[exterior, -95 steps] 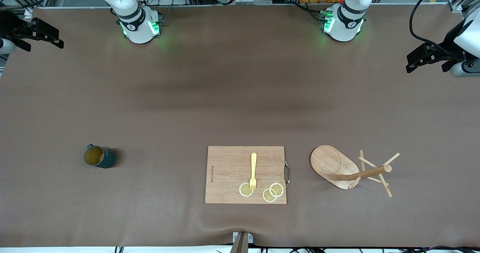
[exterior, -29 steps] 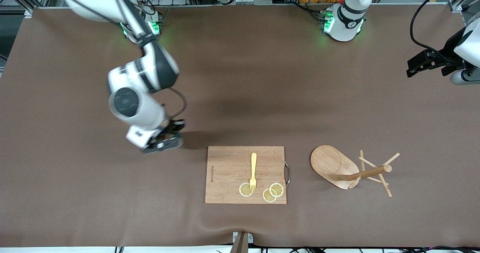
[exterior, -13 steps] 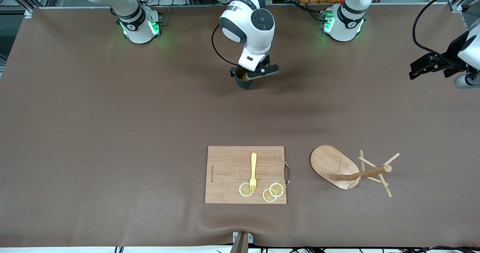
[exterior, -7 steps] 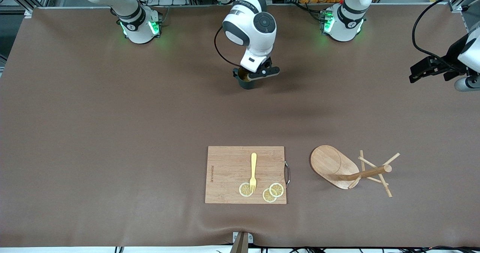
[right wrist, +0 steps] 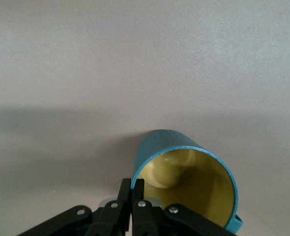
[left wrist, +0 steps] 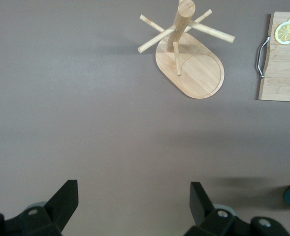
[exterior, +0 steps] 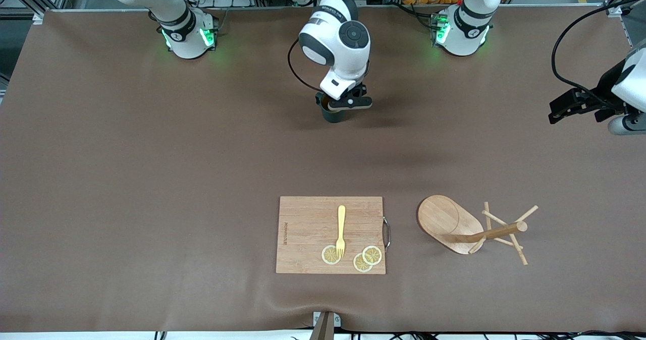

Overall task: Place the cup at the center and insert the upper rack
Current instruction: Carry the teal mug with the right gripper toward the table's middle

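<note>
The cup's base [exterior: 333, 119] [right wrist: 165, 132] meets its own shadow on the tabletop, and the cup would stay there. It is now time for my right gripper to open.
The cup [exterior: 333, 114], dark teal with a yellow inside, hangs tilted at or just above the table, midway between the two arms' ends. My right gripper [exterior: 348, 103] is shut on it. In the right wrist view the fingers [right wrist: 134, 184] pinch the rim of the cup [right wrist: 184, 172]. The upper rack [exterior: 454, 224], a light wooden mug tree, stands upright on the table toward the left arm's end. It also shows in the left wrist view [left wrist: 189, 69]. My left gripper [exterior: 555, 112] hangs open and empty over the table's edge at that end [left wrist: 133, 189].
A wooden cutting board [exterior: 330, 234] lies beside the rack's base, nearer the front camera than the cup. On it are a yellow fork [exterior: 341, 231] and lemon slices [exterior: 366, 259]. Its metal handle [left wrist: 259, 56] faces the rack.
My right arm picked the cup up from its own end of the table and carried it to the middle. In the last second the cup sank slightly. The left gripper drifted a little.
</note>
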Available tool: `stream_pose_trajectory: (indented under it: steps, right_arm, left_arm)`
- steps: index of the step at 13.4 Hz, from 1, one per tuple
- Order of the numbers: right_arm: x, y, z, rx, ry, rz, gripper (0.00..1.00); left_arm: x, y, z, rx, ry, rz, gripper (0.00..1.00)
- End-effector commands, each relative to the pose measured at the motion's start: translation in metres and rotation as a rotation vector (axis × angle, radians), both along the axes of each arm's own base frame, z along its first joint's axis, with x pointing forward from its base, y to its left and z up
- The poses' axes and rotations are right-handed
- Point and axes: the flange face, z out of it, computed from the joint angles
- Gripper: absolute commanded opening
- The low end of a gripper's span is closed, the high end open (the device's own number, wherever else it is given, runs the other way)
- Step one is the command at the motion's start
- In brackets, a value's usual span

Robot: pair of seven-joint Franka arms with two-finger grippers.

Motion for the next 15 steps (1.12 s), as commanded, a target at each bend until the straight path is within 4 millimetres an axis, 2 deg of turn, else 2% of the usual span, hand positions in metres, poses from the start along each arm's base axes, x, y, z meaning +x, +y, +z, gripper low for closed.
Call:
stream_pose_trajectory:
  steps: [1,4,6,7,8,10,11,12,13,14,15]
  right_arm:
    - [-0.002,0.003,-0.008,-0.001,-0.003,-0.026,0.0]
    - [-0.002,0.003,-0.008,-0.002,-0.005,-0.022,0.0]
    - [0.0,0.002,-0.008,-0.003,-0.007,-0.023,0.26]
    - [0.0,0.002,-0.008,-0.005,-0.007,-0.022,0.34]
    - [-0.001,0.003,-0.008,-0.004,-0.009,-0.019,0.41]
    - [-0.004,0.004,-0.007,-0.002,-0.009,-0.013,0.45]
    - [-0.004,0.004,-0.005,0.0,-0.009,-0.014,0.5]
    - [-0.002,0.004,0.0,0.005,-0.01,-0.012,0.53]
    - [0.0,0.005,0.009,0.015,-0.011,-0.015,0.6]
    - [0.003,0.005,0.022,0.026,-0.016,-0.017,0.68]
    - [0.012,0.001,0.044,0.04,-0.024,-0.015,0.77]
  left_arm:
    - [0.004,0.0,0.001,0.022,-0.013,-0.024,1.0]
    - [0.005,-0.001,0.001,0.02,-0.016,-0.026,1.0]
    - [0.004,-0.003,0.003,0.02,-0.018,-0.03,1.0]
    - [0.002,-0.006,0.004,0.02,-0.018,-0.035,1.0]
    - [0.0,-0.008,0.007,0.02,-0.02,-0.038,1.0]
    - [-0.005,-0.011,0.017,0.017,-0.035,-0.044,1.0]
    - [-0.008,-0.019,0.021,0.012,-0.043,-0.045,1.0]
    - [-0.012,-0.036,0.022,0.01,-0.039,-0.063,1.0]
    - [-0.02,-0.044,0.029,0.012,-0.031,-0.044,1.0]
    - [-0.026,-0.053,0.031,0.015,-0.019,-0.007,1.0]
    - [-0.031,-0.068,0.034,0.016,-0.02,0.022,1.0]
